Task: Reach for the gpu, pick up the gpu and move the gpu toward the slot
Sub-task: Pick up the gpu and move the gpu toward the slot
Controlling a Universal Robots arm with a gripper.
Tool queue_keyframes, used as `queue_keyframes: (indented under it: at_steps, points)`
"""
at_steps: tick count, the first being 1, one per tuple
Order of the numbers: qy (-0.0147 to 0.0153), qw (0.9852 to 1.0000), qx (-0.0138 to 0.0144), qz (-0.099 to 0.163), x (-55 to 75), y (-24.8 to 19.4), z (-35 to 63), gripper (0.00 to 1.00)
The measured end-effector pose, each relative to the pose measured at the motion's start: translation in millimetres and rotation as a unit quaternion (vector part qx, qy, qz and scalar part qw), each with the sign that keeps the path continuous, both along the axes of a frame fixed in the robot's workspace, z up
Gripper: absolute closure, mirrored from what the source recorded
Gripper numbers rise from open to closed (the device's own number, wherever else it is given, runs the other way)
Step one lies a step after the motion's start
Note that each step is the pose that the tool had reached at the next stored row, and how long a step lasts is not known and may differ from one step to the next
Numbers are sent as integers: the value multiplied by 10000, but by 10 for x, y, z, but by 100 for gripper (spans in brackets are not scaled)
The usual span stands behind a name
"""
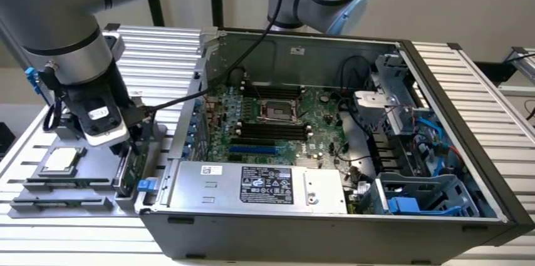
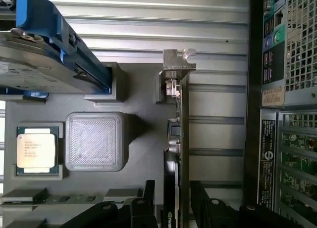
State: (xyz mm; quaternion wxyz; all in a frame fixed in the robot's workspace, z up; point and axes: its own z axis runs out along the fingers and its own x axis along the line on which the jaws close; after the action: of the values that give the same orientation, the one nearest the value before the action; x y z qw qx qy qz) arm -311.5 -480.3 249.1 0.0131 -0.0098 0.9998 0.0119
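The GPU should next be picked up by its long board edge (image 1: 128, 167) with my gripper, which leaves the silver bracket free. Then my gripper can move it toward the slot (image 1: 250, 150).
The gpu (image 2: 182, 139) stands edge-on in a grey holder (image 2: 133, 89), a thin green board with its silver bracket (image 2: 178, 65) at one end. In the exterior view the gpu (image 1: 124, 175) is a dark blade at the exterior view's left of the open computer case (image 1: 334, 231). My gripper (image 2: 173, 210) is open and low over the card, one dark finger (image 2: 146, 203) on each side of it with narrow gaps. From outside, the gripper (image 1: 125, 150) hangs right above the holder. The blue slot (image 1: 250, 150) lies on the motherboard inside the case.
A square silver processor chip (image 2: 35, 151) and a hard drive with blue rails (image 2: 44, 50) rest in the same holder, beside a ribbed grey block (image 2: 96, 141). The case's back panel (image 2: 287, 89) rises close to the card. A power supply (image 1: 259, 184) fills the case's near side.
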Motion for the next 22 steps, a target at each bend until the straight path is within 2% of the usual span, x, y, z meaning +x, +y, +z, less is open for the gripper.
queue_keyframes:
  at_steps: [9,15,16,21,22]
  points:
    - [0,10000,-1,1,0,31,-53,58]
    - [0,10000,-2,0,0,34,-56,60]
    - [1,10000,-2,0,0,34,-56,67]
    - [1,10000,-3,0,0,34,-58,69]
    - [1,10000,-3,0,0,34,-58,74]
